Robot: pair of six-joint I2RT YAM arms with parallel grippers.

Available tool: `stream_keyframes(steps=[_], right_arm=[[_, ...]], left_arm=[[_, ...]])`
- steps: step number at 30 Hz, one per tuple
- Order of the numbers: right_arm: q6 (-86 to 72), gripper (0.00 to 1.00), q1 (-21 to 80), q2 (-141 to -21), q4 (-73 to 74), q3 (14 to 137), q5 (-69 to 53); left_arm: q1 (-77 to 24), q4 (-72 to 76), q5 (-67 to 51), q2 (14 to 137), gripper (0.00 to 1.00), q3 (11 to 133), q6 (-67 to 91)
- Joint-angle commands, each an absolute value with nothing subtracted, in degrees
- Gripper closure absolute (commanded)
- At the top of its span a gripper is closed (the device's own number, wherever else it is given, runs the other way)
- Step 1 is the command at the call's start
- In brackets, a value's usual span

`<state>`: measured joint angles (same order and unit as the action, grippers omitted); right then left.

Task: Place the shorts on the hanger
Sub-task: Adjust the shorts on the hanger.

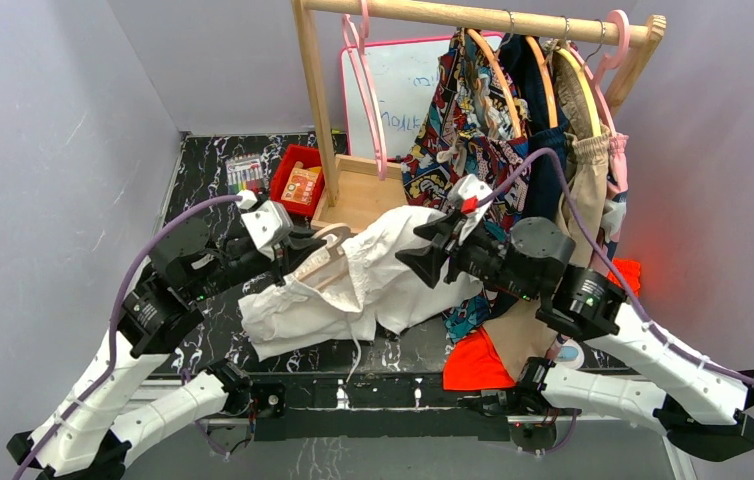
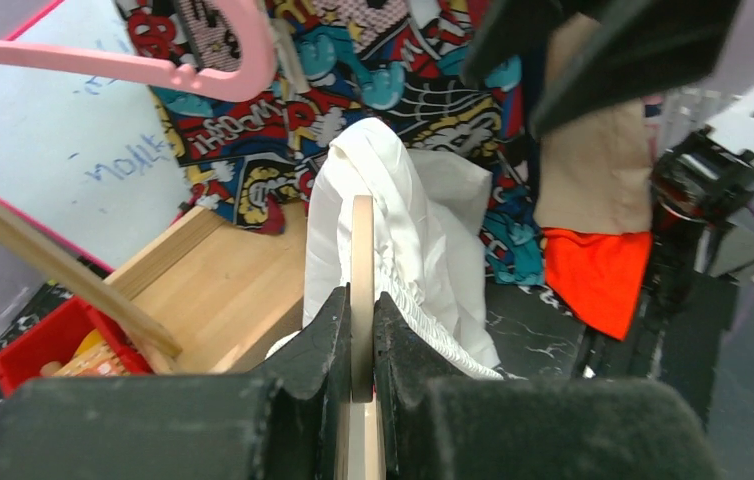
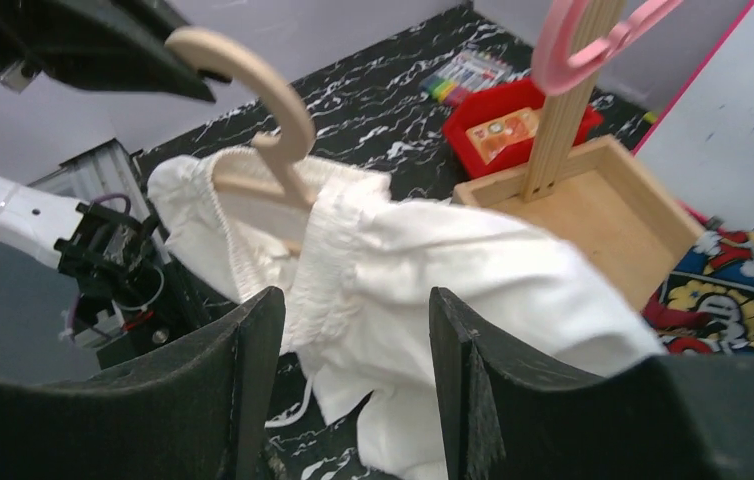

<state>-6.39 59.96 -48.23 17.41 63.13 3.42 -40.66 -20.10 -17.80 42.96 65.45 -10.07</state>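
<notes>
The right gripper needs to grab the cream hanger's hook next, edge-on and opposite the left gripper, which leaves the bar and waistband free for placing the shorts on the hanger.
The white shorts [image 1: 353, 285] hang draped over the cream hanger [image 1: 325, 255], their legs trailing onto the black marbled table [image 1: 203, 160]. My left gripper [image 1: 303, 250] is shut on the hanger's hook [image 2: 361, 240], which stands edge-on between its fingers, with the gathered waistband [image 2: 423, 230] hanging below it. My right gripper [image 1: 423, 255] stands open just right of the shorts. In the right wrist view its fingers [image 3: 253, 340] are spread, the shorts [image 3: 433, 270] lie just beyond them, and nothing is clamped. The hanger's hook [image 3: 253, 70] rises above the waistband.
A wooden rack [image 1: 473, 15] stands behind with a comic-print garment [image 1: 463, 110], tan shorts [image 1: 583, 160] and pink hangers [image 1: 363, 60]. Its wooden base tray [image 1: 358, 195], a red bin [image 1: 298, 180], markers [image 1: 245, 172] and a whiteboard [image 1: 403, 90] are at the back. Orange cloth [image 1: 473, 365] lies front right.
</notes>
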Motion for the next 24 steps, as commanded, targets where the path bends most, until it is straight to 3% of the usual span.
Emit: stream_keyframes(steps=[1,6,16,24], right_arm=[[0.2,0.37,59.9,-49.1,20.6,68.8,8.2],[2.3,0.35,59.9,-50.7,23.1,69.8,5.3],[2.1,0.3,59.9,-49.5,15.7,70.1,-14.3],[-0.5,0.31,59.9,-54.6,14.3,74.2,-23.9]], left_arm=[[-40.5,-21.1,-26.7,40.4,1.0,69.3,-10.0],[-40.5,-22.4,-32.3,39.9,1.0,70.7,-9.4],[-40.5,-21.9,-41.0,42.6,1.0,73.0,-7.8],[-40.5,-16.7,-47.2,46.2,1.0,73.2,-4.8]])
